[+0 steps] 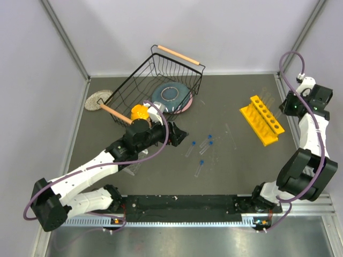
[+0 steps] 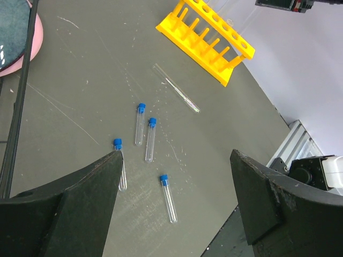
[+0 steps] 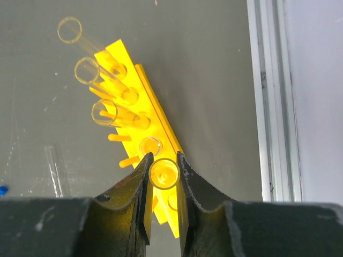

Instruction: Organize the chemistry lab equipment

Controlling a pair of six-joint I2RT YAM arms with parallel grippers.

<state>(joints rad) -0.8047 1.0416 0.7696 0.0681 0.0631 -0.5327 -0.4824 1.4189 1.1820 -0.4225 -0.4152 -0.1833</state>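
High above the near end of the rack (image 1: 262, 120), the tube would drop short, so my right gripper should first lower it about 6 cm and move it about 2 cm to the left, and let go only when it's in a hole.
Several small clear tubes with blue caps (image 1: 200, 167) lie loose mid-table; the left wrist view shows them (image 2: 150, 140) below my left gripper (image 2: 176, 155), which is open, empty and held above them. An uncapped clear tube (image 2: 177, 88) lies near the yellow holed rack (image 2: 206, 35). My right gripper (image 3: 163, 160) is shut on an uncapped clear tube (image 3: 164, 173), upright over the near end of the yellow rack (image 3: 155, 123). Several clear tubes (image 3: 104, 112) stand in its other holes. The yellow rack (image 1: 262, 120) sits at right. Something clear (image 1: 131, 169) shows under my left forearm, mostly hidden.
A black wire basket (image 1: 161, 75) with wooden handles stands at the back left, holding a blue plate (image 1: 170, 95). An orange bowl (image 1: 139, 112) sits by its near handle. A round woven mat (image 1: 98, 100) lies to its left. A metal rail (image 3: 268, 107) runs along the right edge.
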